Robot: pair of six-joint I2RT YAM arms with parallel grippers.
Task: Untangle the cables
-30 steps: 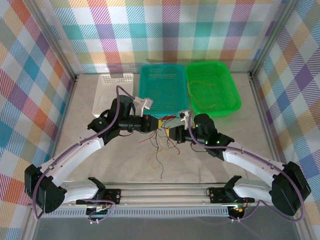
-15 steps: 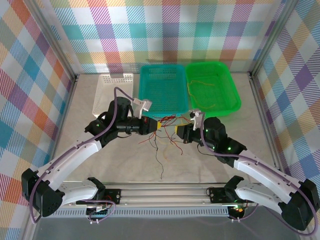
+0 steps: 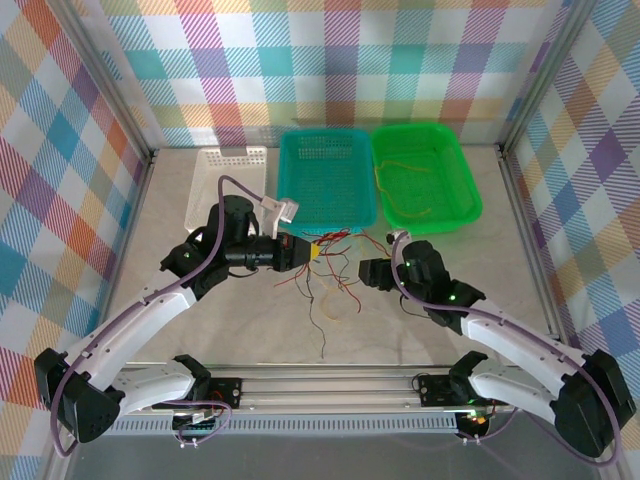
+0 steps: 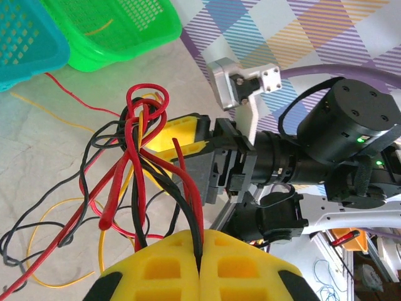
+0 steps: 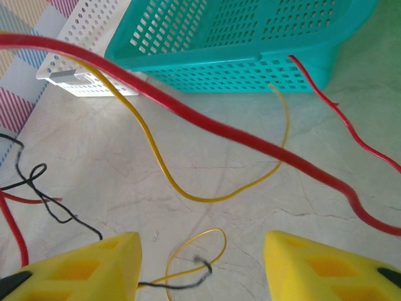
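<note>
The yellow cable has a loose part. My right gripper should grab it there next and leave the knot free, to pull the cable out and untangle it.
The cables [image 3: 330,268] are a tangle of thin red, black and yellow wires on the table in front of the teal basket. My left gripper [image 3: 311,252] is shut on a red and a black strand of the bundle [image 4: 141,128], which hangs knotted just beyond its yellow fingertips [image 4: 202,237]. My right gripper [image 3: 364,270] stands open just right of the tangle, holding nothing. In the right wrist view a red cable [image 5: 250,143] and a yellow cable [image 5: 188,189] cross in front of the open right gripper [image 5: 202,254]; a small yellow loop lies on the table between its fingers.
A teal basket [image 3: 327,150] and a green basket [image 3: 455,175] holding thin yellow-orange wires stand at the back, with a white basket [image 3: 215,185] to their left. Cable ends trail toward the near rail [image 3: 320,383]. Plaid walls close in both sides.
My right gripper has opened, let go of the cables and drawn back to the right. The left gripper stays shut on the bundle and has shifted slightly left.
</note>
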